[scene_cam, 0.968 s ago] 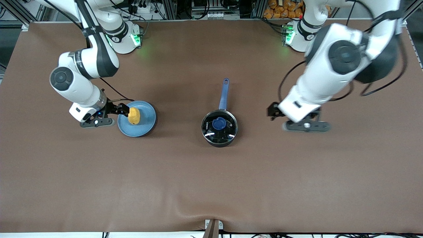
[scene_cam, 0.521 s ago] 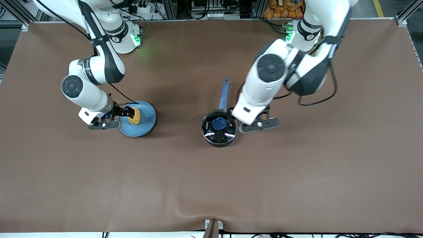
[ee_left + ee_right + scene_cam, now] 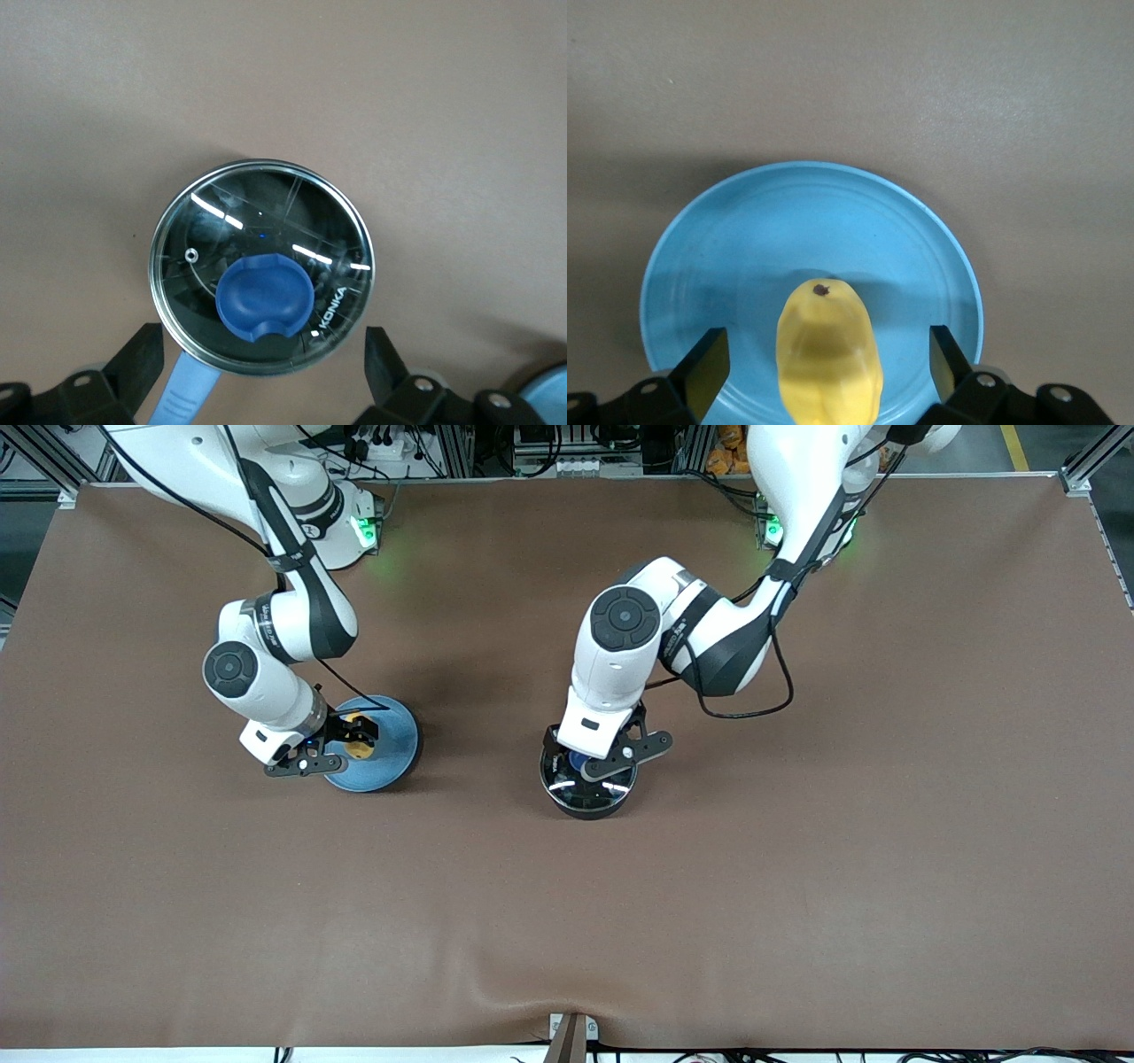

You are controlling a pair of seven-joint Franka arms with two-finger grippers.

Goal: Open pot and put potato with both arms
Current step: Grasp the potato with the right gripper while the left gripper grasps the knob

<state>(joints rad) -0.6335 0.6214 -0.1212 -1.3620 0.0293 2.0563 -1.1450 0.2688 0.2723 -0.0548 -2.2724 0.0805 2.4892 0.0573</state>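
Note:
My right gripper's fingers stop short of the yellow potato's sides, over the plate (image 3: pixel 392 735), so it should lower about 4 cm first and only then close on the potato.
The black pot (image 3: pixel 586 797) stands mid-table with its glass lid on. My left gripper (image 3: pixel 588 765) hangs right over it and hides its blue handle there. In the left wrist view the lid (image 3: pixel 266 221), its blue knob (image 3: pixel 266 297) and the handle (image 3: pixel 182 398) show. The left gripper (image 3: pixel 261 367) is open and empty, its fingers (image 3: pixel 137 363) apart on either side of the pot. The yellow potato (image 3: pixel 358 749) lies on the light-blue plate (image 3: pixel 392 735). My right gripper (image 3: pixel 353 733) is open over it. In the right wrist view the right gripper (image 3: pixel 827 363) straddles the potato (image 3: pixel 830 345) without touching it.
The plate (image 3: pixel 726 257) sits toward the right arm's end of the brown table (image 3: pixel 567 921). Both arms' bases (image 3: pixel 337 522) stand along the table edge farthest from the front camera. A small bracket (image 3: pixel 571 1036) sits at the edge nearest that camera.
My left arm has swung in from its end of the table and now hangs over the pot lid. My right gripper has moved over the plate until it hangs above the potato.

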